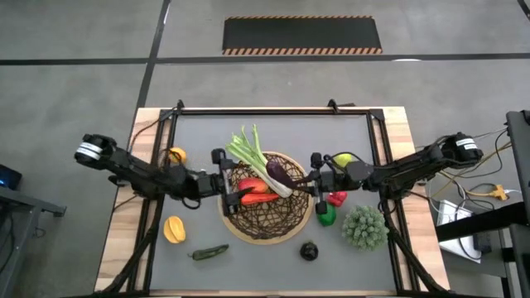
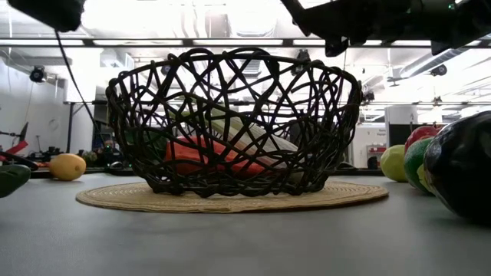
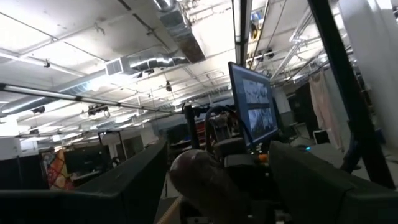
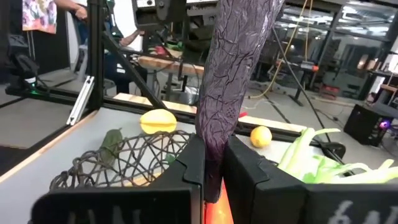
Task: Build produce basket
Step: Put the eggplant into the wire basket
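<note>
The dark purple eggplant needs to go in the produce basket (image 1: 261, 221), so my left gripper will next grab it by its free rounded end (image 1: 273, 169).
The wicker basket (image 1: 265, 217) stands mid-table. In it lie the long leek (image 1: 248, 151), whose green top sticks out over the far rim, and red and orange produce (image 1: 252, 187). My right gripper (image 1: 308, 179) is at the basket's right rim, shut on the dark purple eggplant (image 1: 279, 172), which reaches over the leek. My left gripper (image 1: 224, 183) hovers open over the left rim. In the left wrist view a dark rounded end (image 3: 199, 180) shows between its fingers, apart from them. My right gripper pinches the eggplant's near end (image 4: 214, 163) between its two fingers (image 4: 191, 163). It comes in about level from the table's right, and the eggplant runs on straight ahead of the fingers over the basket (image 4: 124, 155). Whether it rests on the leek (image 4: 317, 160), I cannot tell.
Outside the basket, on the left: a lemon (image 1: 175, 155), a star fruit (image 1: 174, 228) and a green chili (image 1: 209, 252). On the right: a yellow-green fruit (image 1: 343, 159), a red pepper (image 1: 337, 199), a lime (image 1: 326, 214), a bushy green vegetable (image 1: 364, 228) and a dark round item (image 1: 309, 250).
</note>
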`<state>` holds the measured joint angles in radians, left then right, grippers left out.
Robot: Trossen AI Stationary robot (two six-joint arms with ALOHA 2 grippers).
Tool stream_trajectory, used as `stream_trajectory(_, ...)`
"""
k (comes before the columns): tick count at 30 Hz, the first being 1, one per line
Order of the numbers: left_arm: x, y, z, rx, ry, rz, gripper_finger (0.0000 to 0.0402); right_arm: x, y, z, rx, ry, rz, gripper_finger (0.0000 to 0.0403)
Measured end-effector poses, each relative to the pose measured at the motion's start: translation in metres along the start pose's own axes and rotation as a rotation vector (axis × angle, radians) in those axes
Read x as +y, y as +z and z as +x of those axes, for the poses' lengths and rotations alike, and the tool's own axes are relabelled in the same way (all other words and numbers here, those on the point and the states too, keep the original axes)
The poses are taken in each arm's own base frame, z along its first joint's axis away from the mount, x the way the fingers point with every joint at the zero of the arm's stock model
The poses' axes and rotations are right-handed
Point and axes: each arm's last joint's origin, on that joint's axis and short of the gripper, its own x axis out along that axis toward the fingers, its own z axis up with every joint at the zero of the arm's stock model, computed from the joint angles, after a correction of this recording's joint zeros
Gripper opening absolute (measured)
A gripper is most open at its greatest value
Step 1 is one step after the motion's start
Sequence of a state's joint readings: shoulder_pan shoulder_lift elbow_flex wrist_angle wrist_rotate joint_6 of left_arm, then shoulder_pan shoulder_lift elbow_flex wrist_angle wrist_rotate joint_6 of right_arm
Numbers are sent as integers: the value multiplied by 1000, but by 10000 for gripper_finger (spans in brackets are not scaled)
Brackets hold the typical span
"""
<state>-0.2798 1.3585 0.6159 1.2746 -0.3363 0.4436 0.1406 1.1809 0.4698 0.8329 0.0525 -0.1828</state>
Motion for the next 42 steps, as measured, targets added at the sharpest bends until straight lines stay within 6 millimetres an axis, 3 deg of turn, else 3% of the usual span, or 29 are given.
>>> stream_trajectory(11,0,-29,42,51,68,-27,263,0,-3,1,19,2,0,24)
stream_trajectory(20,3,-43,46,63,28,-79,256,0,-3,1,22,2,-2,24)
stream_trajectory(31,2,-43,45,66,21,-81,177,1,-4,1,29,4,9,28)
stream_trajectory(35,2,-43,45,68,20,-80,168,1,-5,1,31,1,32,66)
stream_trajectory(42,1,-48,44,118,14,-91,165,-1,-4,1,35,-35,78,177)
